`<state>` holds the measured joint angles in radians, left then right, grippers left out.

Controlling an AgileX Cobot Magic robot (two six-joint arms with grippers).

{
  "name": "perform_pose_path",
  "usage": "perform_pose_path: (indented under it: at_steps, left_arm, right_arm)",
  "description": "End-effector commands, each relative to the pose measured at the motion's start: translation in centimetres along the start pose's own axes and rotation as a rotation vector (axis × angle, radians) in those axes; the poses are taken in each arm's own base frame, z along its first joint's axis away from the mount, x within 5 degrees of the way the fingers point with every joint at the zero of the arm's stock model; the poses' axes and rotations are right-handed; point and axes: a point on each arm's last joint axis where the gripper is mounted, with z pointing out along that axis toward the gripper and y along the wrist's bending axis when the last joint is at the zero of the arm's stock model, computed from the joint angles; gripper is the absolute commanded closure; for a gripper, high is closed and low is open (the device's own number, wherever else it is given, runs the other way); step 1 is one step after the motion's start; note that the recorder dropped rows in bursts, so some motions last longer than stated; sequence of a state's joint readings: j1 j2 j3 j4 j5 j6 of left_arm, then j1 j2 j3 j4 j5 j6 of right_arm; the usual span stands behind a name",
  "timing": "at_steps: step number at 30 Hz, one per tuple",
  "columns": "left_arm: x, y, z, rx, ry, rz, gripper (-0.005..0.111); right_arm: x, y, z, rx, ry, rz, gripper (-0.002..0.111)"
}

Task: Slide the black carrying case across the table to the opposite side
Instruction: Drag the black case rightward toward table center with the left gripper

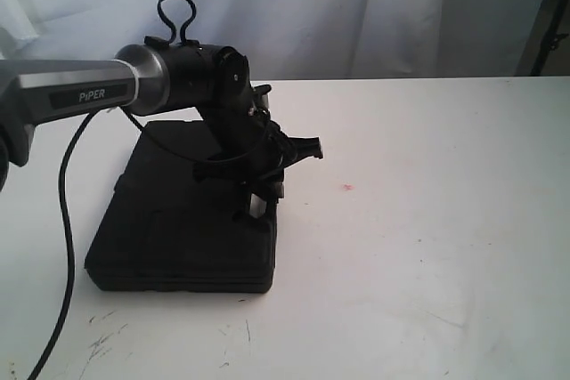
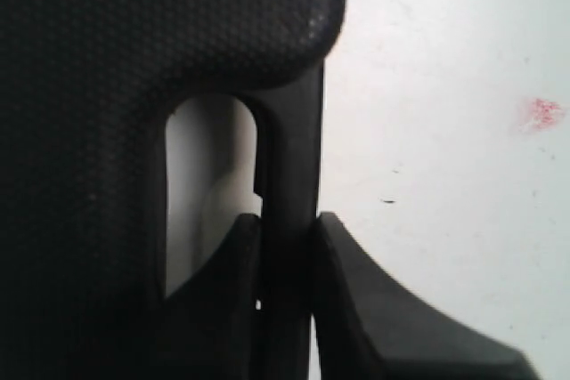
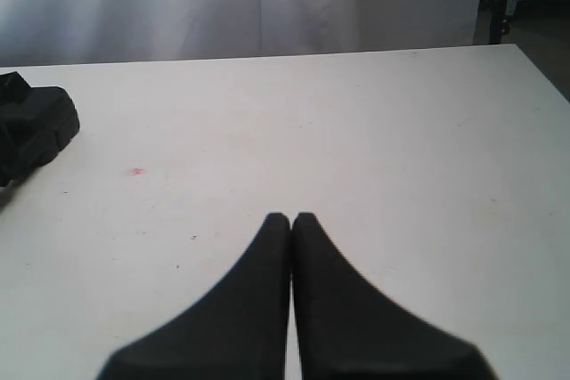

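Observation:
The case is short of the tabletop's middle. My left gripper needs to stay closed on the black case [image 1: 178, 229] and drag it about 12 cm to the right, toward the tabletop's middle, before it's time to let go.
The black carrying case [image 1: 178, 229] lies flat on the left part of the white table [image 1: 427, 246]. My left gripper [image 1: 263, 198] reaches down at the case's right edge. In the left wrist view the left gripper [image 2: 287, 229] is shut on the case's handle bar [image 2: 294, 149], one finger inside the handle slot and the other outside it. The case's textured body [image 2: 134, 42] fills much of that view. My right gripper [image 3: 291, 218] hovers over bare table with its fingertips together and nothing between them. A corner of the case [image 3: 36, 126] shows at the left edge of the right wrist view.
A tiny red spot [image 1: 346, 188] marks the table just right of the case. Dark scuffs [image 1: 102, 340] sit near the front left edge. A black cable [image 1: 64, 246] hangs from the left arm beside the case. A white curtain [image 1: 356, 6] backs the table.

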<state>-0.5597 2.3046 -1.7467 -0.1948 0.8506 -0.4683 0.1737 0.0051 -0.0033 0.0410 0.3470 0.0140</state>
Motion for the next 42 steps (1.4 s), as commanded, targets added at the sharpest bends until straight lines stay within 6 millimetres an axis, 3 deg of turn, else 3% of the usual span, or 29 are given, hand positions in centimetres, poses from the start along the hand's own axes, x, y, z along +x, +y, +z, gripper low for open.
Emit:
perform_pose_path:
  at_steps: [1,8,23,42]
  left_arm:
    - [0.3,-1.8,-0.3,0.087,-0.039,-0.044,0.107]
    - [0.2,-2.7,0.1,0.136,-0.033,-0.076,0.107]
    - [0.2,-6.7,1.1,0.178,-0.032,-0.008,0.107]
    - [-0.2,-8.6,1.0,0.262,-0.066,-0.044,0.107]
  right_arm:
    - [0.1,0.0,0.0,0.004,-0.004,0.002,0.108]
    - [0.1,0.0,0.0,0.004,-0.004,0.002,0.108]
    - [0.1,0.0,0.0,0.004,-0.004,0.002,0.108]
    - [0.1,0.0,0.0,0.004,-0.004,0.002,0.108]
